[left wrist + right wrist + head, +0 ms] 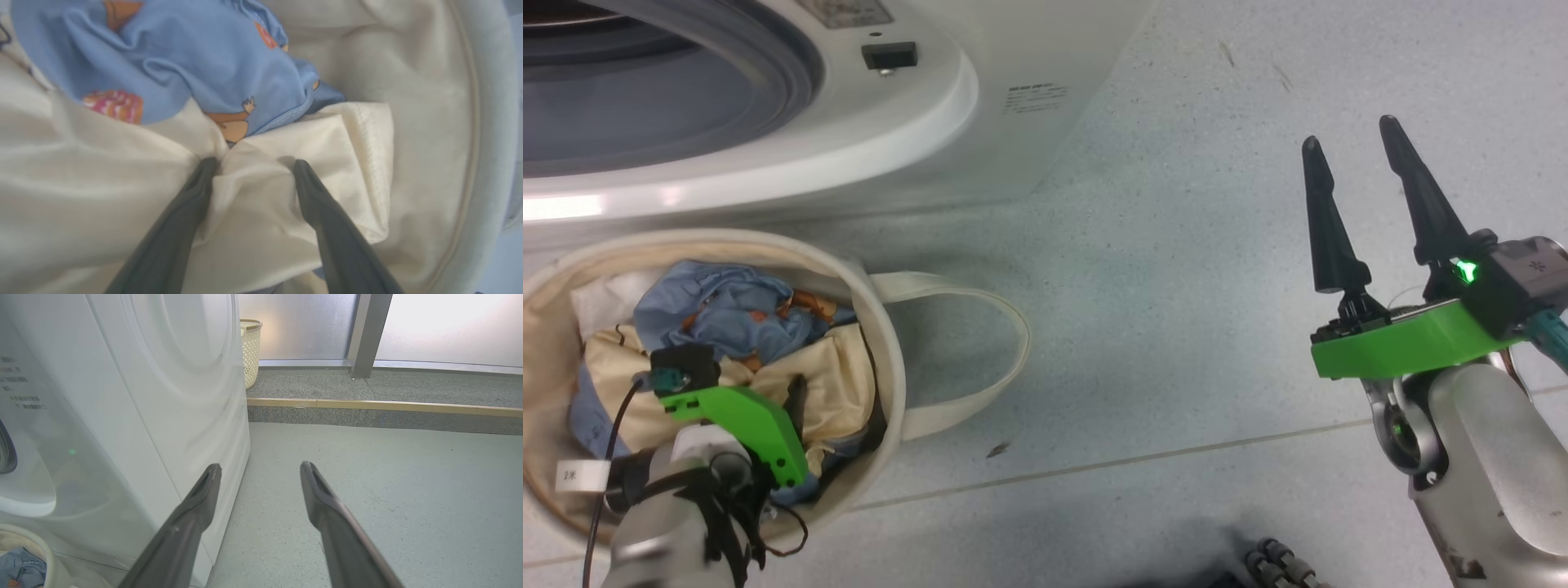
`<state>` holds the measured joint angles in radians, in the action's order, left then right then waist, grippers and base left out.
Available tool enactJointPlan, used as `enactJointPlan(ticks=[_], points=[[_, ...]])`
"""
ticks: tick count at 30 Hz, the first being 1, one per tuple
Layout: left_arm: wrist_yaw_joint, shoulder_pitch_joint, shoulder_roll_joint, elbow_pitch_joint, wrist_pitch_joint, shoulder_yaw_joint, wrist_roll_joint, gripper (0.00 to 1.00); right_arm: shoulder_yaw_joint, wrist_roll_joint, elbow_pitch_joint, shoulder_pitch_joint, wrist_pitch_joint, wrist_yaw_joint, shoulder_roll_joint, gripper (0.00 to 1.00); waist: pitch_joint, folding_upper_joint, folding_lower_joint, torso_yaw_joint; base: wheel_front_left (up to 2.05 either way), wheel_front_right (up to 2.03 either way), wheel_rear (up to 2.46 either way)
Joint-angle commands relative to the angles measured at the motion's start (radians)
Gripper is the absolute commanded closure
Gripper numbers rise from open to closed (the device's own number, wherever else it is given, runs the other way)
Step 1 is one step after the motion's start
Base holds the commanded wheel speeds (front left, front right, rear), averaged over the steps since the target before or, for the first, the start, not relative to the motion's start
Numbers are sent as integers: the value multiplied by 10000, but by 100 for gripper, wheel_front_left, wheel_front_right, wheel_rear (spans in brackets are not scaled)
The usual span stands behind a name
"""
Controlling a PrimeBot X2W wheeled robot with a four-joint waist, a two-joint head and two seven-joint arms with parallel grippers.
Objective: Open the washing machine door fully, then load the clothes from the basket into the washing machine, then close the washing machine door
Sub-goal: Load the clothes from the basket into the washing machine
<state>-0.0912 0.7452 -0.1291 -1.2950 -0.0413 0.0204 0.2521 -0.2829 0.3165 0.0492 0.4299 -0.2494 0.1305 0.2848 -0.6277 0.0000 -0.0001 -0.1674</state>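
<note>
A fold of the cream-yellow garment is standing up and the rest lies slack in the basket. My left gripper is going to grab that raised fold next.
The basket sits on the floor before the washing machine, whose mouth with its grey ring is uncovered; the washing machine door is out of view. The clothes lie in the basket: blue bear-print fabric over a cream-yellow garment. My left gripper reaches down into the basket, open, its fingers pressed into the cream garment with a fold between them. My right gripper hovers open above the floor to the machine's right, holding nothing.
One basket handle lies looped on the grey floor. A white cloth lies at the basket's back. Behind the machine stand a woven hamper and a raised ledge under frosted glass panels.
</note>
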Motion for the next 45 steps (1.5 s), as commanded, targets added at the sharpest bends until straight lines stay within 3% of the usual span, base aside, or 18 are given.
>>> enactJointPlan(ticks=[1,10,12,13,26,35,39,45], points=[[112,-321,-386,47,297,210,76,0,-84,-87,-354,-171,-124,2,111,0,-43,0,1,-23,0,0,0],[158,-226,-347,44,1322,87,196,1,16,-160,-419,-292,-124,2,158,0,-250,0,1,-46,0,0,0],[141,-214,-316,44,1337,56,219,51,30,-163,-424,-297,-124,2,177,0,-230,0,1,-50,0,0,0],[125,-214,-308,44,1344,30,221,99,40,-162,-431,-297,-124,2,181,0,-213,0,1,-51,0,0,0],[-191,-285,-99,43,-172,-96,460,100,-95,82,-203,-255,-124,2,11,0,582,0,1,234,0,0,0],[-386,-503,228,274,-1958,-699,517,100,-418,474,375,-300,-124,2,-339,0,1738,0,1,792,0,0,0],[-392,-857,370,1025,-2181,-1305,862,100,-545,670,625,-423,-124,2,-507,0,2409,0,1,1103,0,0,0],[-393,-1507,125,3021,-2201,-1664,1254,100,-570,799,808,-671,-124,2,-615,0,3052,0,1,1425,0,0,0]])
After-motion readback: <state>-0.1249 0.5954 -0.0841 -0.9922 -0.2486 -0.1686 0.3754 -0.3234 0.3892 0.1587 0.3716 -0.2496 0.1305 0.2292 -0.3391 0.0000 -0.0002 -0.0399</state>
